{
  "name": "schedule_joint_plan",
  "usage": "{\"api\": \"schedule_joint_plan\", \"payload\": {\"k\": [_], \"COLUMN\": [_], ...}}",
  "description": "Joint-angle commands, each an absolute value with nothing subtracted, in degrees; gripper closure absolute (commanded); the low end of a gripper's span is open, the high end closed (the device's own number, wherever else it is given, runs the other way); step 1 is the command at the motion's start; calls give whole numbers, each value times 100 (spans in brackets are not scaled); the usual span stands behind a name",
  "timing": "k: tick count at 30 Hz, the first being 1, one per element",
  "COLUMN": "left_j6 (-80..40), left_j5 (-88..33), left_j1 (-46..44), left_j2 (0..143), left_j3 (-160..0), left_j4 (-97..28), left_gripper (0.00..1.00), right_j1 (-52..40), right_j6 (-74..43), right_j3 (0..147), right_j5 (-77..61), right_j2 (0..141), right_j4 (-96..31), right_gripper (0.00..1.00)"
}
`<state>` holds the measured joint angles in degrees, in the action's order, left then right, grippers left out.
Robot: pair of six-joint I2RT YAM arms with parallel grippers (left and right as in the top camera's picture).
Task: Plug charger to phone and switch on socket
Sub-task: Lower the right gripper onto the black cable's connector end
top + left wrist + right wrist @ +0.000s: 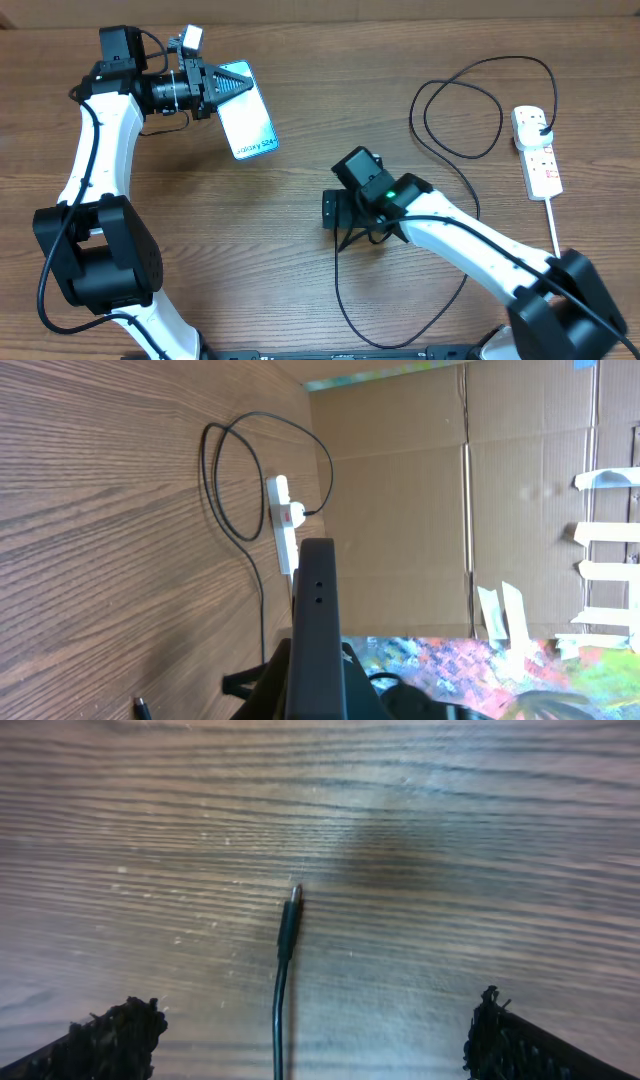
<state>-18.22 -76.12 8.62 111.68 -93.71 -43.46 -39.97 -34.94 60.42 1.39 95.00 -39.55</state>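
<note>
The charger (pixel 336 235) (pixel 288 931) is on the wood below the fingers of my right gripper. The gripper would miss the charger if it closed now, so it needs to go lower first.
My left gripper (pixel 228 86) is shut on one end of the phone (pixel 248 125) and holds it above the table at the back left, its light blue face up. In the left wrist view the phone (pixel 317 600) shows edge-on between the fingers (pixel 317 695). The charger, a thin black cable (pixel 345 300), runs from its plug head (pixel 541 127) in the socket (pixel 537 155) in loops to my right gripper (pixel 328 210). That gripper (pixel 312 1040) is open, and the connector tip (pixel 289 920) lies on the wood between its fingers, untouched. The tip also shows in the left wrist view (pixel 140 707).
The socket's thick white cord (pixel 553 225) runs toward the front right edge. The cable makes a loop (pixel 460 120) left of the socket. A cardboard wall (pixel 450 490) stands behind the table. The socket also shows in the left wrist view (pixel 284 530).
</note>
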Motion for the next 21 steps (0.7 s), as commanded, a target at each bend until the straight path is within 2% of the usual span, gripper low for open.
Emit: {"api": "schedule_joint_plan", "payload": {"k": [1,12,21], "left_j6": [-1841,-1839,-1841], "left_j5": [-7885,-7732,-7732], "left_j1": [854,856,856], "left_j2": [11198,11198,11198], "left_j3": [-9411,-9411,-9411], "left_j4": [-4351,-4346,-4346], "left_gripper": [96,96,95], "right_j1": [-4099,-4233,-4318], "right_j6": [-3734,-3927,-4504], "right_j3": [6117,6292,6794], "right_j5": [294,303,635], "right_j2": [9795,10254,10619], "right_j4": [-3769,-3802,-4388], "right_gripper": [0,3,4]}}
